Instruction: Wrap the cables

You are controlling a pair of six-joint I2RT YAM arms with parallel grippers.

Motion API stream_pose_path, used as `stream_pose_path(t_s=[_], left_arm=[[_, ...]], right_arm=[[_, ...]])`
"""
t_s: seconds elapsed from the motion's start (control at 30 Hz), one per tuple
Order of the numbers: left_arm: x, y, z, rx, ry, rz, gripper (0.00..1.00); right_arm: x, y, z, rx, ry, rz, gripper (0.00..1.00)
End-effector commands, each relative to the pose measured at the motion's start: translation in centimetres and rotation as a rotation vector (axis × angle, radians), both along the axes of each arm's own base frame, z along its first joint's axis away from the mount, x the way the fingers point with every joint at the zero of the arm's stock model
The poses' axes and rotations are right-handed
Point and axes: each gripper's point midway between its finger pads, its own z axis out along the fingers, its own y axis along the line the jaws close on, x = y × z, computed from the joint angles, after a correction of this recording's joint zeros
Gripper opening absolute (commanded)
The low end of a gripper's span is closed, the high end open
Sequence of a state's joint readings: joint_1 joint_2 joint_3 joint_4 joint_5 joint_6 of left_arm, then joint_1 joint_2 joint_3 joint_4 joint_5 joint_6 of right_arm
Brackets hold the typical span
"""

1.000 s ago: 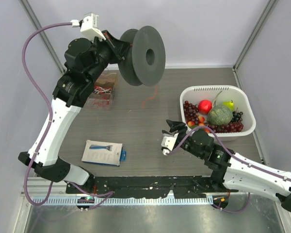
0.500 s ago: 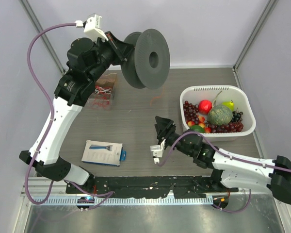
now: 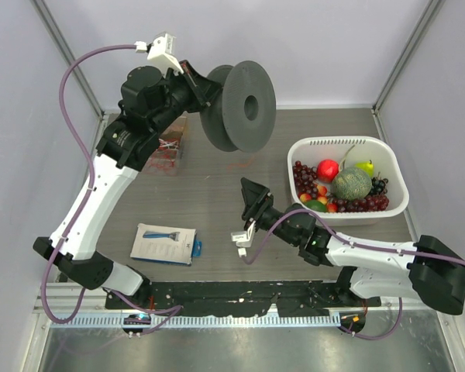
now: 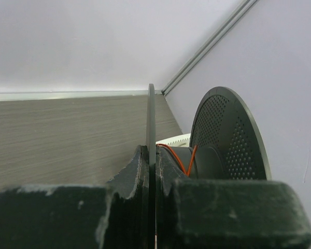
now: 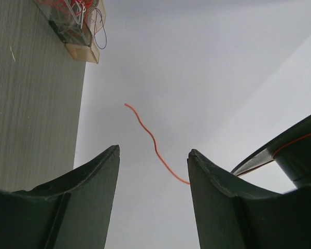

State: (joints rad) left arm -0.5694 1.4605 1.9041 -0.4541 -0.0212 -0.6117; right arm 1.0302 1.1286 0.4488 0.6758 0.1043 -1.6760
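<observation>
My right gripper needs to grab the thin orange wire by its loose end (image 3: 236, 164) (image 5: 154, 144) next, so the rest of the wire stays free to wrap around the spool's middle part.
My left gripper (image 3: 207, 91) is shut on the near flange of a black spool (image 3: 246, 105) and holds it high above the back of the table. In the left wrist view the jaws (image 4: 151, 156) pinch the thin flange (image 4: 151, 116), and orange wire (image 4: 179, 158) lies on the hub. A loose orange wire end (image 5: 154, 144) hangs from the spool (image 5: 295, 150) and shows between the fingers of my open right gripper (image 5: 153, 153). That gripper (image 3: 253, 198) points roughly level toward the back left, below the spool. A tangle of cables (image 3: 164, 145) lies in a clear box at the back left (image 5: 74, 19).
A white basket (image 3: 346, 140) of fruit stands at the right; its rim shows in the left wrist view (image 4: 172, 140). A boxed razor (image 3: 164, 243) lies at the front left. Grey walls close in the back and both sides.
My left arm has carried the spool to the right. My right gripper has moved left and toward the back, to below the spool.
</observation>
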Motion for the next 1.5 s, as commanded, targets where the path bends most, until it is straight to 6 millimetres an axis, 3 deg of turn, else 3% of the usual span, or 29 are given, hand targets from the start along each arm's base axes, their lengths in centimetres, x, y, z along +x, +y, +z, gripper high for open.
stream_pose_path(t_s=[0.0,0.63,0.9,1.2,1.33,1.47], left_arm=[[-2.6,0.9,5.6,-0.124,-0.130,-0.025,0.00],[-2.9,0.4,5.2,-0.168,-0.080,-0.038,0.00],[-3.9,-0.2,5.6,-0.188,-0.075,-0.085,0.00],[-4.0,-0.4,5.0,-0.184,-0.063,-0.092,0.00],[-4.1,-0.3,5.1,-0.183,-0.065,-0.092,0.00],[-3.8,-0.1,4.8,-0.172,-0.065,-0.077,0.00]], right_arm=[[-0.1,1.0,4.7,0.082,-0.126,0.033,0.60],[1.9,3.4,3.8,0.038,-0.149,0.012,0.55],[3.2,3.1,3.1,0.017,-0.155,-0.001,0.51],[4.1,2.9,3.8,0.024,-0.179,-0.004,0.50],[4.0,3.3,3.7,0.021,-0.181,0.025,0.39],[3.8,3.3,3.9,0.023,-0.184,0.037,0.06]])
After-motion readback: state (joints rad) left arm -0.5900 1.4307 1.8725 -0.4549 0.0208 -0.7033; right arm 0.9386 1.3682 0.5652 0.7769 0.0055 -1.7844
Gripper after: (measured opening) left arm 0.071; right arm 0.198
